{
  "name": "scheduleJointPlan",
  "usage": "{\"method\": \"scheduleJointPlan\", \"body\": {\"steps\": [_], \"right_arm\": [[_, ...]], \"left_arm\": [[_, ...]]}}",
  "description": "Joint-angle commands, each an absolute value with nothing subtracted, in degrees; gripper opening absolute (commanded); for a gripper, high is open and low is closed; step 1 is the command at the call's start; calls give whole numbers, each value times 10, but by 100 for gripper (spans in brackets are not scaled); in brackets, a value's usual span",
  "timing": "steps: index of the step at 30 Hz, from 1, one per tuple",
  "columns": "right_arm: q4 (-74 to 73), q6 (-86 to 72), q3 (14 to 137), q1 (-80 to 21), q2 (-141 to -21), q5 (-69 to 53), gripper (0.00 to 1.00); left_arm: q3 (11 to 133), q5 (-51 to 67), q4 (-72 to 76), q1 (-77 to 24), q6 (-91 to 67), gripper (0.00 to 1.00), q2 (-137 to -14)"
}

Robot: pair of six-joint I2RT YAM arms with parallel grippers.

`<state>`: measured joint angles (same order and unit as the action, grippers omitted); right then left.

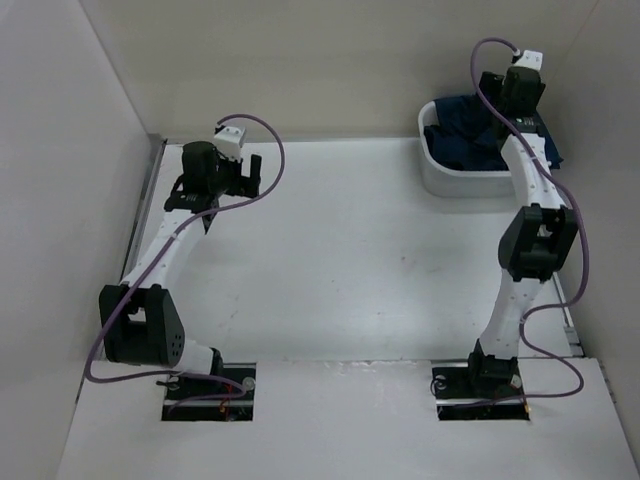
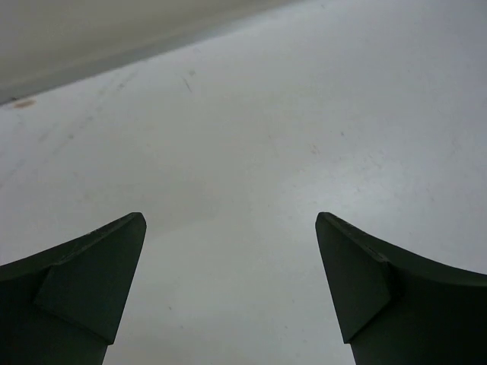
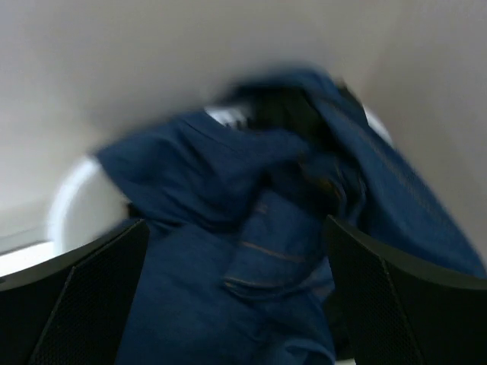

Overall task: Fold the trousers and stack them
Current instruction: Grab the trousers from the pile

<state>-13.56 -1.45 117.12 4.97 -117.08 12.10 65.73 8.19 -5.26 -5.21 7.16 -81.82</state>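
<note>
I should next grab the tan-stitched waist fold (image 3: 263, 265) with my right gripper. The trousers' legs then stay free to be spread before folding.
The trousers (image 1: 468, 138) are dark navy-blue jeans with tan stitching, crumpled in a white tub (image 1: 440, 178) at the table's far right. In the right wrist view the jeans (image 3: 251, 251) fill the middle and lower part of the frame, blurred, spilling over the tub's rim (image 3: 72, 198). My right gripper (image 3: 232, 281) is open just above the heap, with denim between its fingers but not gripped; in the top view it is hidden under its wrist. My left gripper (image 1: 232, 183) is open and empty at the far left of the table; in its wrist view (image 2: 228, 289) only bare table shows between the fingers.
White walls close in the table on the left, back and right. A metal rail (image 1: 148, 190) runs along the left edge. The tub stands against the back right corner. Both arm bases sit at the near edge.
</note>
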Motion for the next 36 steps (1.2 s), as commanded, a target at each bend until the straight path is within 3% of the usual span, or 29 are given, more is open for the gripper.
{"method": "scheduleJointPlan", "body": {"steps": [1, 11, 12, 13, 16, 18, 19, 25, 31, 36], "right_arm": [[-303, -104, 1219, 64, -1223, 220, 100], [-260, -179, 1233, 102, -1294, 230, 100], [-254, -179, 1233, 102, -1297, 227, 96], [-250, -179, 1231, 103, -1298, 226, 85], [-217, -178, 1218, 102, -1284, 235, 29], [-172, -170, 1200, 100, -1263, 248, 5], [-154, -163, 1196, 100, -1254, 254, 0], [-70, -104, 1192, 55, -1171, 290, 0], [111, 10, 1203, -61, -1064, 320, 0], [250, 137, 1334, -210, -1024, 257, 0]], "left_arm": [[694, 155, -123, -50, 47, 100, -831], [704, 168, -162, -44, 40, 100, -858], [704, 168, -162, -44, 40, 100, -858], [704, 167, -162, -44, 40, 100, -858], [703, 165, -162, -43, 39, 100, -856], [698, 165, -162, -43, 39, 100, -853], [696, 166, -162, -45, 40, 100, -851], [692, 165, -162, -49, 41, 100, -839], [678, 167, -150, -49, 36, 100, -811], [641, 168, -121, -42, 33, 100, -760]]}}
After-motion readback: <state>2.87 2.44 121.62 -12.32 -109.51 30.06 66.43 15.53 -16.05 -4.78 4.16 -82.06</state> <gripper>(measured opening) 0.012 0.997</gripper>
